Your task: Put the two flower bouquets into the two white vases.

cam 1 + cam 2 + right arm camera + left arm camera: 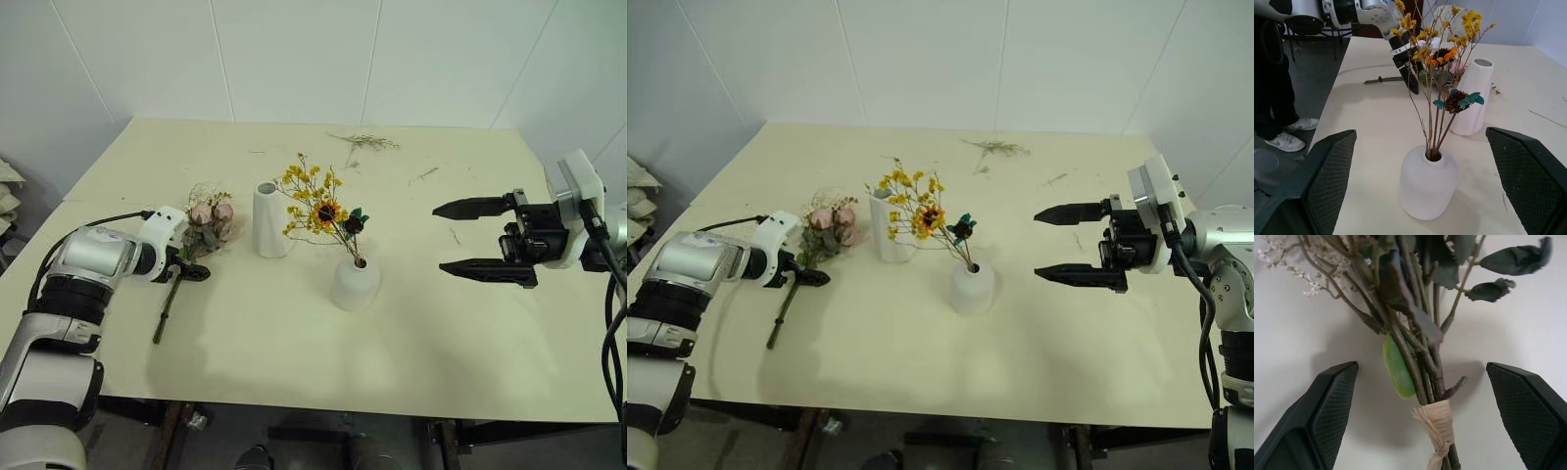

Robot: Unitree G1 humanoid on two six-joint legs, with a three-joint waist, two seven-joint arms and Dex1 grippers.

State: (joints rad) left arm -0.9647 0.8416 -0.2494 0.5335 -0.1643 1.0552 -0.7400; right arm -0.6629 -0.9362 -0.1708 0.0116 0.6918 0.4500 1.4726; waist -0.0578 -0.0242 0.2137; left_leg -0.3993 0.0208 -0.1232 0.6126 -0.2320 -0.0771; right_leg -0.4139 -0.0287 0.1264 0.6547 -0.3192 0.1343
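My left gripper's fingers reach down around the bound stems, beside the raffia tie [1437, 423], so it is time for my left gripper to close on the stems.
The pink rose bouquet [209, 224] lies flat on the table, its stems [1420, 362] bound with a raffia tie [1437, 423]. My left gripper [188, 264] is open and tilted down over those stems, one finger on each side, without touching them. The yellow bouquet [318, 206] with its small sunflower stands in the short round white vase [355, 284]. Just to the left of it the tall white vase [267, 220] stands with nothing in it. My right gripper [480, 240] hangs open above the table to the right of the short vase [1428, 183], pointing at it.
The cream table [294, 372] meets white walls at its far side. Loose dried twigs [364, 142] lie near the far edge. In the right wrist view a person's legs and white sneakers [1283, 139] stand on the floor beside the table.
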